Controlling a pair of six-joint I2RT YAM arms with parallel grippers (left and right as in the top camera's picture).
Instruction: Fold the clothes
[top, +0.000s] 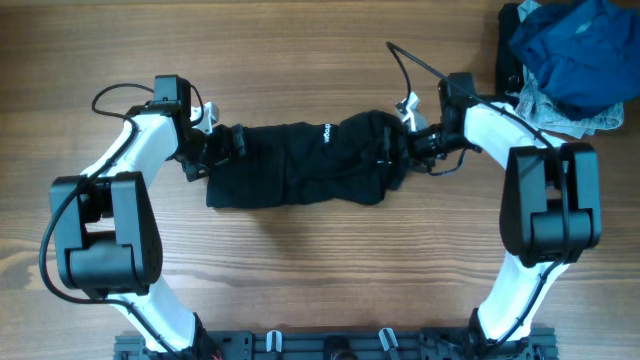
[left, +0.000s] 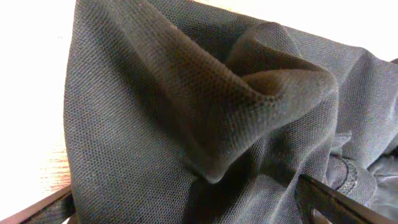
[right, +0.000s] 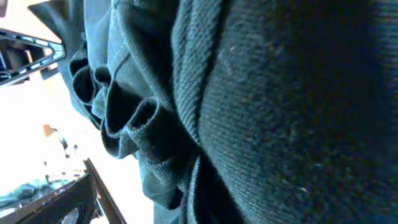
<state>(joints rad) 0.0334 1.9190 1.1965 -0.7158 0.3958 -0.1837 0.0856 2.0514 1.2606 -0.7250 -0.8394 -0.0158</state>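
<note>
The robot's right gripper should next grab the raised end of the black garment, opposite the left gripper, so that it can pull the bunched garment along for folding.
A black garment (top: 300, 165) lies bunched in a long strip across the middle of the table. My left gripper (top: 215, 145) is at its left end. In the left wrist view the black mesh cloth (left: 186, 112) fills the frame, and my fingers (left: 186, 208) stand wide apart at the bottom corners with cloth between them. My right gripper (top: 400, 145) is at the garment's raised right end. In the right wrist view dark cloth (right: 261, 112) covers nearly everything. One finger (right: 62, 202) shows at the lower left, far out; the other is hidden.
A heap of blue and patterned clothes (top: 570, 55) sits at the table's far right corner. Bare wooden tabletop (top: 320, 270) lies in front of the garment. The arm bases (top: 330, 345) stand along the front edge.
</note>
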